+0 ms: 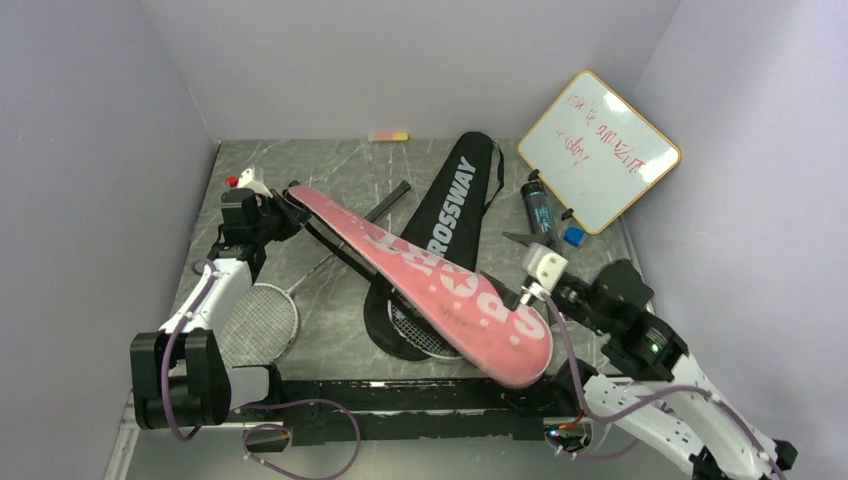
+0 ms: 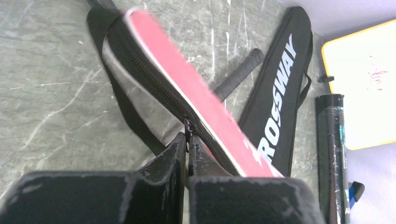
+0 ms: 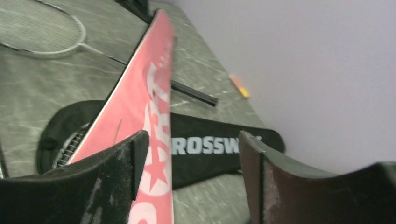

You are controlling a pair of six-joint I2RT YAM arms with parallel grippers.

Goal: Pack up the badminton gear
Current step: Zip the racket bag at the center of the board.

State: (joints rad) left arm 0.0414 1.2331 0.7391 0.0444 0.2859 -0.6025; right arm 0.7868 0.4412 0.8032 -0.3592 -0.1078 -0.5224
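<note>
Next, my right gripper grabs the pink cover by its long side edge (image 1: 379,263) (image 3: 122,80), to set it down to the right of the black cover.
The pink "SPORT" cover (image 1: 430,285) hangs tilted above the table from far left to near right. My left gripper (image 1: 275,212) is shut on the zipper pull (image 2: 187,133) at its narrow end (image 2: 159,51). My right gripper (image 1: 508,262) is open beside the wide end, and the cover (image 3: 144,107) runs along its left finger (image 3: 119,163). The black "CROSSWAY" cover (image 1: 455,200) lies under it with a racket head (image 1: 420,330) on top of its near end. A white-framed racket (image 1: 260,320) lies at the near left. The dark tube (image 1: 540,210) lies at the right.
The whiteboard (image 1: 600,150) leans on the right wall behind the tube. The pink-yellow marker (image 1: 388,135) lies at the back wall. A black racket handle (image 1: 390,205) sticks out beneath the pink cover.
</note>
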